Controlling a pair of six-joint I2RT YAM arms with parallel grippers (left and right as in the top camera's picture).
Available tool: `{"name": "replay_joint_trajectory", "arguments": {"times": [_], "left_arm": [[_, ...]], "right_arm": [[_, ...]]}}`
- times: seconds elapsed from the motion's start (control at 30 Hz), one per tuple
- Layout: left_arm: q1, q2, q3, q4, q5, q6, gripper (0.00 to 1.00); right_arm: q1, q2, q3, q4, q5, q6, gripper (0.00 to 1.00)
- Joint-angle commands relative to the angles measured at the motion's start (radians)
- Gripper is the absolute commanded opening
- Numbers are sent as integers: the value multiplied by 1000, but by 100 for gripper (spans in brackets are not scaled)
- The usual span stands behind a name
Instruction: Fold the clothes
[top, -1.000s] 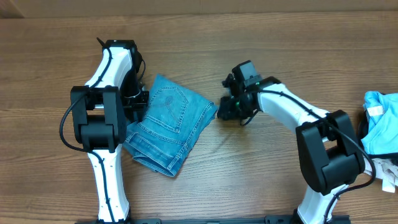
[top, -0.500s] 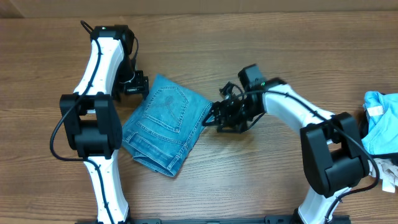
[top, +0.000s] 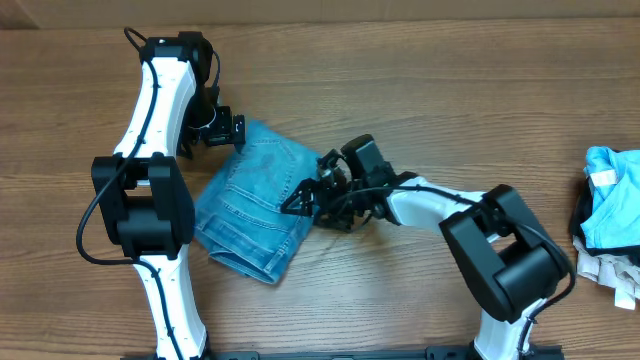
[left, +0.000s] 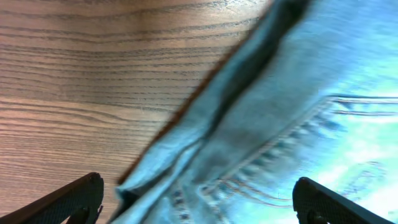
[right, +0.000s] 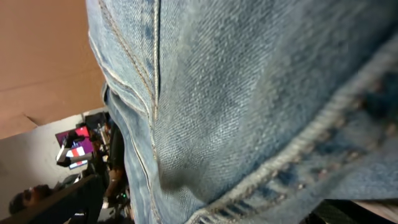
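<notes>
My right gripper grips the folded jeans by the stitched side edge facing the heap next, to lay the bundle there folded.
The clothes, light blue denim jeans (top: 255, 215), lie folded into a compact bundle on the wooden table between the two arms. My left gripper (top: 228, 130) is at the bundle's far left corner. In the left wrist view it (left: 199, 202) stands wide open, with a stitched pocket and the folded edge of the jeans (left: 298, 93) lying between the dark fingertips (left: 74, 199). My right gripper (top: 303, 200) reaches low over the bundle's right edge. In its wrist view denim (right: 249, 81) fills the frame, and the right gripper (right: 205, 211) is open, its fingers far apart at the bottom corners.
A heap of other garments, light blue (top: 610, 190) and pale grey (top: 615, 272), lies at the table's right edge. Bare wooden tabletop (top: 420, 90) stretches behind the arms and in front of the jeans.
Both grippers have opened from nearly shut. The right arm swung left and down onto the jeans' right edge. The left arm shifted slightly away, to the far left corner.
</notes>
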Motion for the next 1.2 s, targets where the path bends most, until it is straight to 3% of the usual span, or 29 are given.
{"name": "replay_joint_trajectory", "arguments": {"times": [0.0,0.13,0.3,0.43,0.5,0.53,0.6,0.67,0.77,0.83,0.87,0.9,1.17], "left_arm": [[3,-25,17,-4,16,19,100],[3,-26,17,-21,11,19,100],[3,-24,17,-30,-23,14,98],[3,-24,16,-142,-29,11,82],[3,-24,13,-145,-96,-28,56],[3,-24,5,-143,-140,-57,53],[3,-24,-29,-114,-242,-98,55],[4,-23,-80,-61,-235,-98,61],[2,-23,-179,23,-213,-97,56],[2,-22,-245,82,-212,-97,36],[0,-22,-282,114,-212,-97,13],[0,-20,-327,148,-212,-97,8],[-2,-17,-467,245,-200,-95,10]], "right_arm": [[60,105,-29,27,253,95,100],[66,105,-29,138,369,112,96],[67,105,-29,143,435,190,96],[66,105,-29,144,455,190,96],[66,105,-29,144,464,190,79],[67,105,-29,148,464,190,71],[67,105,-29,150,464,190,71],[67,105,-29,143,475,189,73],[67,106,-29,143,482,189,73],[67,106,-29,144,482,189,69],[67,106,-29,145,482,189,66],[67,106,-29,151,481,186,65],[140,106,-29,275,472,132,62]]}}
